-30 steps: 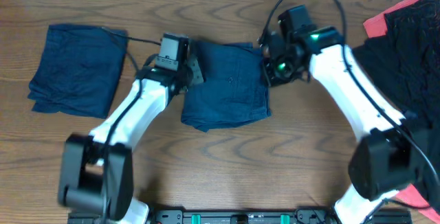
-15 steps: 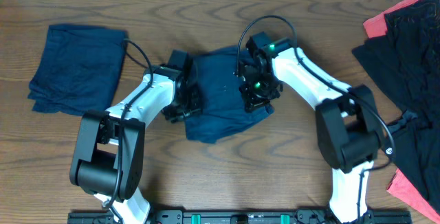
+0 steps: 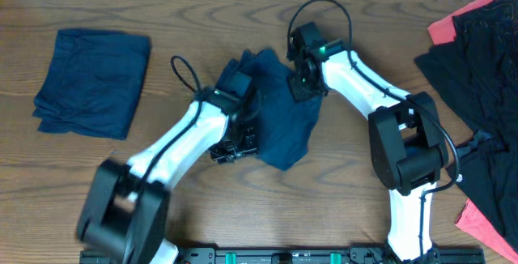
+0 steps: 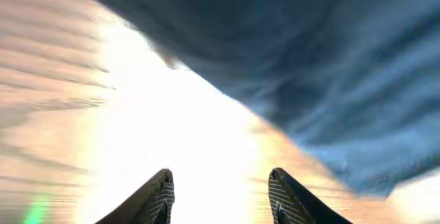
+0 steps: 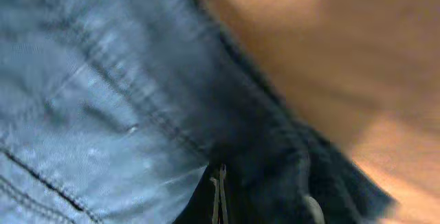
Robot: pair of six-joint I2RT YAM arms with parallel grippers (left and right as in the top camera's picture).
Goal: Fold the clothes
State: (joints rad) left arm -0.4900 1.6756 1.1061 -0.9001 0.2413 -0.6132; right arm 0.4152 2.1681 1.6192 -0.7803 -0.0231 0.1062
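My left gripper picks up the navy garment by its edge facing the folded garment [image 3: 93,82] next, to stack it.
A dark navy garment [image 3: 279,122] lies crumpled and partly lifted at the table's middle. My right gripper [image 3: 301,86] is shut on its upper right edge; the right wrist view shows the closed fingers [image 5: 218,200] pinching the stitched navy cloth [image 5: 103,100]. My left gripper [image 3: 235,146] is open and empty by the garment's lower left edge; in the left wrist view its spread fingers [image 4: 220,193] hang over bare wood with the navy cloth [image 4: 309,66] beyond them. A folded navy garment [image 3: 93,82] lies at the far left.
A heap of black clothes [image 3: 477,86] with a coral-red piece [image 3: 453,25] under it lies at the right edge. The wooden table [image 3: 340,199] runs to the front rail. The arms' cables loop above the middle garment.
My right gripper has come down toward the table, and the middle garment has turned and bunched, its lower corner swinging to the right. My left gripper moved from the garment's left edge down to its lower left and is now off the cloth.
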